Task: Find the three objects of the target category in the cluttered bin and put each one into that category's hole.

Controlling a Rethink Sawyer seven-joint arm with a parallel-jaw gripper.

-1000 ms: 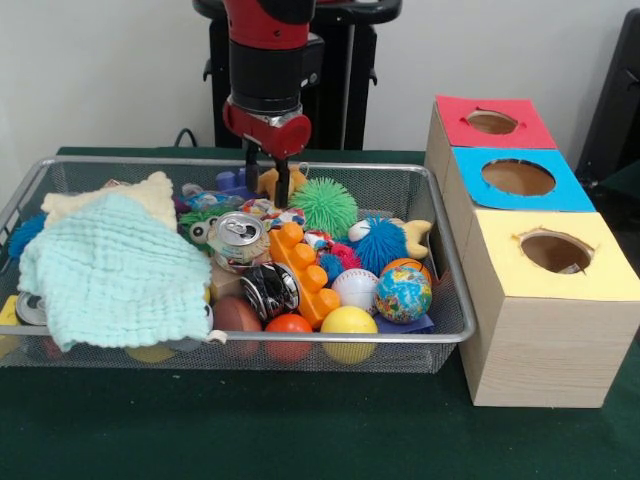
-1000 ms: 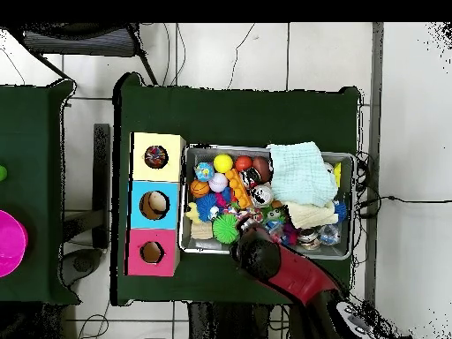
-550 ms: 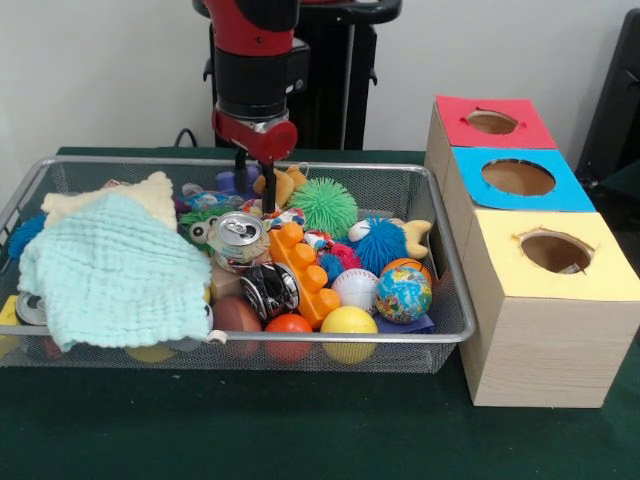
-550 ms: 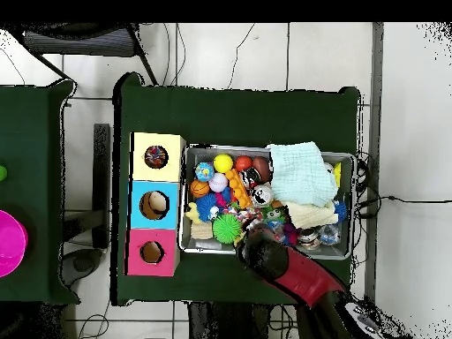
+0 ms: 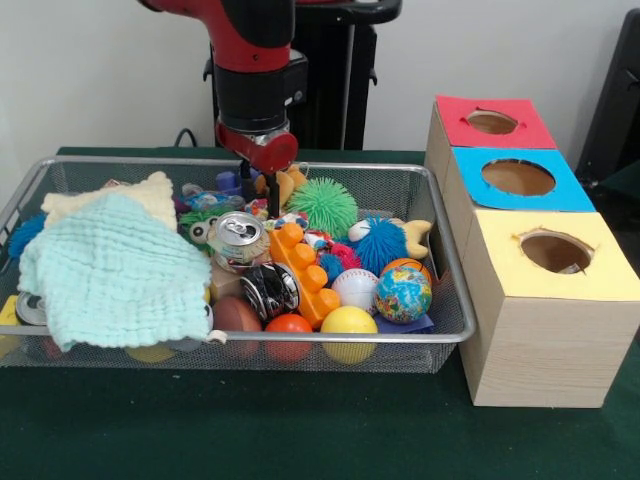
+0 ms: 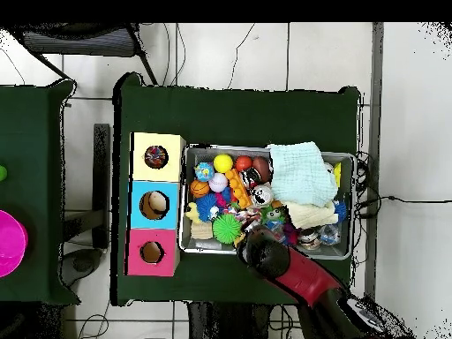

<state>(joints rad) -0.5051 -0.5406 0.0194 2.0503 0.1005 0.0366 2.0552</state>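
The dotted printed cloth is crowded by the soda can (image 5: 238,234) and the orange brick, so my gripper should next pinch it by its exposed bunched patch between the toys.
A wire mesh bin (image 5: 455,335) holds a jumble of toys. My gripper (image 5: 258,197) hangs open over the bin's far side, its two dark fingers (image 5: 272,195) dipping among the clutter. An orange-yellow soft toy (image 5: 290,183) lies just right of them, and a blue piece (image 5: 228,180) just left. A green spiky ball (image 5: 325,206), a blue spiky ball (image 5: 381,243), an upright soda can (image 5: 238,234), a crushed dark can (image 5: 272,290) and an orange brick (image 5: 301,268) lie nearer. In the overhead view the arm (image 6: 265,256) hides the gripper at the bin (image 6: 349,159) edge.
A mint cloth (image 5: 115,270) over a cream one (image 5: 150,192) covers the bin's left half. Balls crowd the front: globe (image 5: 404,294), baseball (image 5: 354,287), yellow (image 5: 348,322). Three boxes with holes stand right of the bin: red (image 5: 530,125), blue (image 5: 570,195), yellow (image 5: 610,280).
The gripper has shifted a little left along the bin's far side and dropped slightly, moving off the orange-yellow toy. The arm above has swung left. The toys have not moved.
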